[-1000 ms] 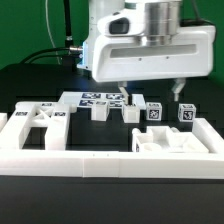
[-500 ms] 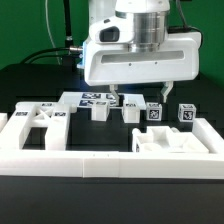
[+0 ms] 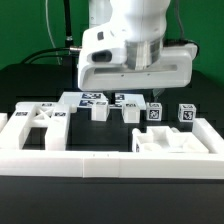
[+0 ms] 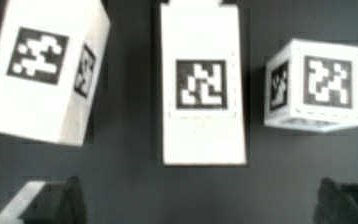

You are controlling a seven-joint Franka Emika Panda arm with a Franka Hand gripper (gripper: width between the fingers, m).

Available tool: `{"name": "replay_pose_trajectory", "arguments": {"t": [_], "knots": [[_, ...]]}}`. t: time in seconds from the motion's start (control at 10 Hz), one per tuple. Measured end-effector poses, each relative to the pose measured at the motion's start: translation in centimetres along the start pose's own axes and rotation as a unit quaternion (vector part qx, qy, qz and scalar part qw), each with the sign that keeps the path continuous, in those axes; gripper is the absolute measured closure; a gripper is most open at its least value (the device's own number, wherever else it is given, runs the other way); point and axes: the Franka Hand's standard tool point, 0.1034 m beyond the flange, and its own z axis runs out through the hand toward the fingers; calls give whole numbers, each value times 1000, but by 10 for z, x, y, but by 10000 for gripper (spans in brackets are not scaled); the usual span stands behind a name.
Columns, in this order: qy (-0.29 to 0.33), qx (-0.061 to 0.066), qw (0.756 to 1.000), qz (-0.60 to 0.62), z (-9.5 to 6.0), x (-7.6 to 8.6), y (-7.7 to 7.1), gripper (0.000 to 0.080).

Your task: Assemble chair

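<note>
I need to reach the long leg with my gripper and pick it up by its plain wide end [image 4: 204, 143], so the leg's narrow tip stays free to join the chair.
The chair lies in loose glossy white parts with tags. The X-braced backrest [image 3: 35, 125] is at the exterior view's left and a slotted block [image 3: 163, 145] at the front right. Behind them stands a row of small parts [image 3: 132, 112]. My gripper [image 3: 133, 96] hangs open and empty just above that row. In the wrist view its dark fingertips [image 4: 51, 200] stand wide apart around the gripper's middle [image 4: 202, 205]. Beyond them lie a long leg [image 4: 204, 85], a tilted block [image 4: 48, 65] and a cube [image 4: 318, 85].
The long low white border wall [image 3: 100, 165] runs along the front and turns up at both ends. The marker board [image 3: 92, 98] lies flat behind the row of parts. Black cables hang at the back left [image 3: 62, 30].
The gripper has moved toward the exterior view's left over the row of small parts, staying open. No part has moved.
</note>
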Motion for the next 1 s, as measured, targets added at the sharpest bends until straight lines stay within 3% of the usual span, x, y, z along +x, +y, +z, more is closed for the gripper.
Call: {"name": "replay_pose_trajectory", "arguments": {"t": [0.2,0.5,0.7,1.0], "knots": [[-62,4,998,-1,4,-5,-2,151],[-160,9,987,-3,15,3,-3,151],[-161,9,987,-3,20,12,-3,151],[-168,10,986,2,25,10,2,151]]}}
